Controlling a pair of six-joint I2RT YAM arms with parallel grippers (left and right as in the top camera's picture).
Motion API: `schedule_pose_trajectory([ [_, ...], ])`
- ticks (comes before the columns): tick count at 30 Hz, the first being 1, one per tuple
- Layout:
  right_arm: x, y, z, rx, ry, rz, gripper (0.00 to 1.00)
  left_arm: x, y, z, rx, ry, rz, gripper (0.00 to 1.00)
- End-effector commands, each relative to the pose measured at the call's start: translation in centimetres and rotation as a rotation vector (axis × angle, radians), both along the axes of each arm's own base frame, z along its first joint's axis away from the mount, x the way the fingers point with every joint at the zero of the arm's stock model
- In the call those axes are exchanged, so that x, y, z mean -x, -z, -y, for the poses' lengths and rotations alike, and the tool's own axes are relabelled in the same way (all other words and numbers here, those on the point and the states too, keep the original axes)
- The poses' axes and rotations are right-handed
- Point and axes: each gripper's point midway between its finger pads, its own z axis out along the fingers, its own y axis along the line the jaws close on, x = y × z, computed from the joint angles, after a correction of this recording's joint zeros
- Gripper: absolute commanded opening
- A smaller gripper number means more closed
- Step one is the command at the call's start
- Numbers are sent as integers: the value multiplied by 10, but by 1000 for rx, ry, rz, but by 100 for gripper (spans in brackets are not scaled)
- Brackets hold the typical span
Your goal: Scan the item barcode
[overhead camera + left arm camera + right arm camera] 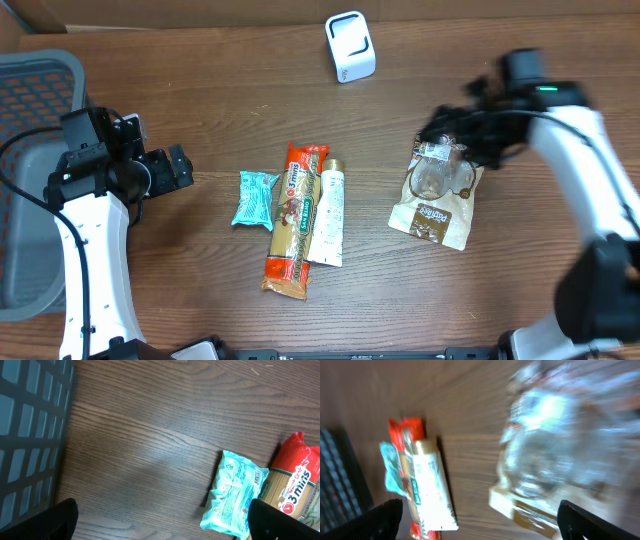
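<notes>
The brown pouch should next be grabbed by my right gripper at its side edge farthest from the white tube. Its barcode label then stays uncovered to face the scanner [350, 47].
Several packaged items lie mid-table: a teal packet [254, 199] [234, 495], a red pasta pack [291, 220] [295, 485], a white tube [328, 212] [432, 485] and a brown pouch with a clear window [436, 195] [560, 450]. At the back edge stands a white scanner [350, 47]. My left gripper [172, 168] [165, 525] is open above bare wood, left of the teal packet. Over the top of the brown pouch hovers my right gripper [445, 135] [480, 520], open and empty. The right wrist view is blurred.
A grey mesh basket [30, 180] [30, 435] fills the left end of the table, close behind my left arm. The four items lie side by side, and the tube touches the pasta pack.
</notes>
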Motion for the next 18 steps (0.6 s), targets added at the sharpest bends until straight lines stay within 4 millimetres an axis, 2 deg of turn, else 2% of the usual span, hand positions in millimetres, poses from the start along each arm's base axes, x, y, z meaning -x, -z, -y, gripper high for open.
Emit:
schedule_pose_trajectory([
  [1, 1, -35, 48, -22, 13, 123, 100, -2, -3, 1, -5, 20, 10, 99],
  [3, 9, -34, 47, -94, -83, 168, 100, -2, -3, 1, -5, 20, 10, 99],
  [5, 15, -25, 49, -144, -97, 172, 100, -2, -3, 1, -5, 20, 10, 100],
  [9, 20, 18, 68, -135, -48, 156, 98, -2, -3, 1, -5, 20, 10, 99],
  [15, 30, 73, 86, -31, -28, 121, 89, -2, -3, 1, -5, 20, 10, 100],
  [18, 33, 90, 89, 0, -17, 125, 89, -2, -3, 1, -5, 20, 10, 100],
])
